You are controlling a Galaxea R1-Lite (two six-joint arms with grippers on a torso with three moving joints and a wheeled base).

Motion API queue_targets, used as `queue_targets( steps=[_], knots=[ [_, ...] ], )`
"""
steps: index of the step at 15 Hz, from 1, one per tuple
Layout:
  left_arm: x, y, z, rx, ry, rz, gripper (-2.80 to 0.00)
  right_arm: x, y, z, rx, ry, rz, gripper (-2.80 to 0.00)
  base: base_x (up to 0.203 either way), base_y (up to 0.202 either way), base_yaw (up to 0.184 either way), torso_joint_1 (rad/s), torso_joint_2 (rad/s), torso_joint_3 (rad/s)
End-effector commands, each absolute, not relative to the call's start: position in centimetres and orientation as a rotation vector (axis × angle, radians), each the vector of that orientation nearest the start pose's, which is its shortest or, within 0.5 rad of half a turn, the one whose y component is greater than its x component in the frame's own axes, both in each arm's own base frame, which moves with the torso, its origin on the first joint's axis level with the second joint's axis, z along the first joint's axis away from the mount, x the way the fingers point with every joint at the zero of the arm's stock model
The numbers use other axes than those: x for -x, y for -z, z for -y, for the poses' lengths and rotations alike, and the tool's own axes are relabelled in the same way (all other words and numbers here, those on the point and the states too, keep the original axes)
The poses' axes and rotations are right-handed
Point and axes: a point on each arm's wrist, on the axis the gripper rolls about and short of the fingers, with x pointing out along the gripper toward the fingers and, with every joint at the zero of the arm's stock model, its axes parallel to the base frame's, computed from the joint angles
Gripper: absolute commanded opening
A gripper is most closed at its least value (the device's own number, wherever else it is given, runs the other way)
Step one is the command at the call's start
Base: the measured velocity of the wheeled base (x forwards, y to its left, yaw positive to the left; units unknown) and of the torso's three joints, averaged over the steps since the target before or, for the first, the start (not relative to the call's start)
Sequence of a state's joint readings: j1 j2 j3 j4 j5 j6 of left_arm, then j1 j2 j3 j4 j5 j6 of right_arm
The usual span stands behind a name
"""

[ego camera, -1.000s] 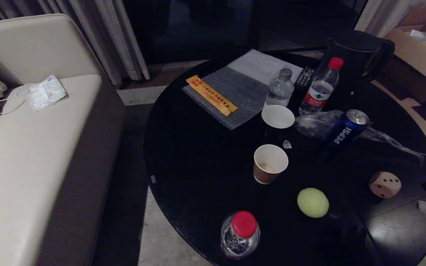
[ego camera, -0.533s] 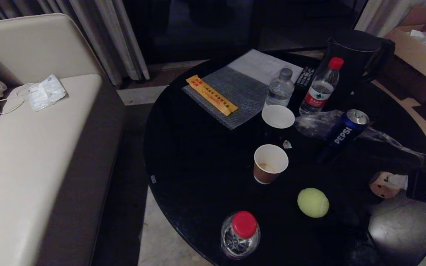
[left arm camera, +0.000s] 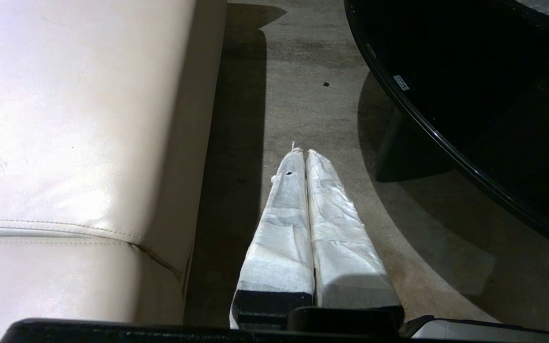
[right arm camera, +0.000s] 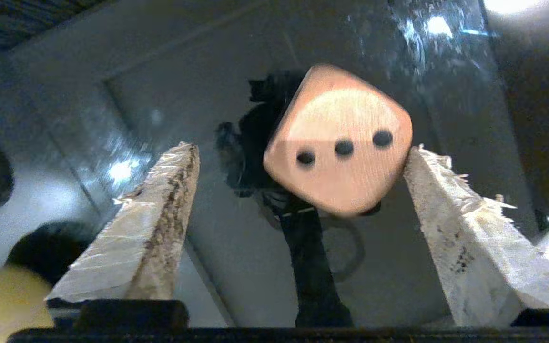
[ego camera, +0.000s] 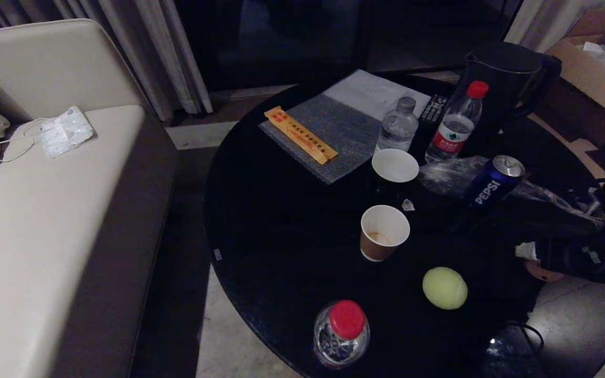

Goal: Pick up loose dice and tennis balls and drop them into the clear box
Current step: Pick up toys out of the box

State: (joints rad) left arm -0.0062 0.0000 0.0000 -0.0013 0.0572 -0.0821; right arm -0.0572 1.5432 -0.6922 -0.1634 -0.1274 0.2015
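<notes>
My right gripper should go lower before it closes on the wood die. Its fingers end above the die's sides, with one finger by its corner point(right arm camera: 405, 126).
A tan wood die point(right arm camera: 339, 143) with three dark pips showing sits on the black glossy table point(ego camera: 281, 236) near its right edge. My right gripper point(right arm camera: 300, 151) is open around it, one finger on each side, and the die lies close to one fingertip point(right arm camera: 420, 159). In the head view the right arm covers most of the die point(ego camera: 543, 272). A yellow-green tennis ball point(ego camera: 444, 287) lies to the left of it. My left gripper point(left arm camera: 305, 153) is shut and empty, parked over the floor between sofa and table. The clear box is out of view.
Two paper cups point(ego camera: 384, 232), a Pepsi can point(ego camera: 491, 186), water bottles point(ego camera: 455, 123) and a red-capped bottle point(ego camera: 342, 333) stand on the table. A black kettle point(ego camera: 502, 79) and bubble-wrap mat point(ego camera: 329, 134) are at the back. A beige sofa point(ego camera: 45, 210) is at left.
My right arm has come in from the right and down over the tan die, covering most of it in the head view. The tennis ball and the rest stay put.
</notes>
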Motion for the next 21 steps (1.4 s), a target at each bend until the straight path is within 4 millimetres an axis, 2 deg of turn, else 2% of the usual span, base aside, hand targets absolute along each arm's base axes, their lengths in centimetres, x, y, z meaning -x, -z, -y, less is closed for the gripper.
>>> queue_targets(
  steps=[1, 4, 9, 10, 17, 21],
  knots=[
    [2.3, -7.5, -0.1, 0.083, -0.052, 0.001, -2.8, -25.8, -14.4, 1.9, -0.155, 0.283, -0.7, 0.0, 0.0, 0.0, 0.0, 0.0, 0.0, 0.0],
    [2.3, -7.5, -0.1, 0.083, -0.052, 0.001, -2.8, -27.0, -14.1, 2.2, -0.159, 0.357, -0.7, 0.0, 0.0, 0.0, 0.0, 0.0, 0.0, 0.0],
    [2.3, -7.5, -0.1, 0.083, -0.052, 0.001, -2.8, -26.8, -13.1, 2.6, -0.188, 0.387, -0.753, 0.0, 0.0, 0.0, 0.0, 0.0, 0.0, 0.0],
    [2.3, -7.5, -0.1, 0.083, -0.052, 0.001, -2.8, -26.7, -13.1, 2.5, -0.198, 0.393, -0.763, -2.8, 0.0, 0.0, 0.0, 0.0, 0.0, 0.0],
    [2.3, -7.5, -0.1, 0.083, -0.052, 0.001, -2.8, -27.3, -13.2, 2.4, -0.195, 0.406, -0.75, -2.8, 0.0, 0.0, 0.0, 0.0, 0.0, 0.0],
    [2.3, -7.5, -0.1, 0.083, -0.052, 0.001, -2.8, -26.1, -14.2, 0.9, -0.132, 0.334, -0.732, -2.8, 0.0, 0.0, 0.0, 0.0, 0.0, 0.0]
  ],
)
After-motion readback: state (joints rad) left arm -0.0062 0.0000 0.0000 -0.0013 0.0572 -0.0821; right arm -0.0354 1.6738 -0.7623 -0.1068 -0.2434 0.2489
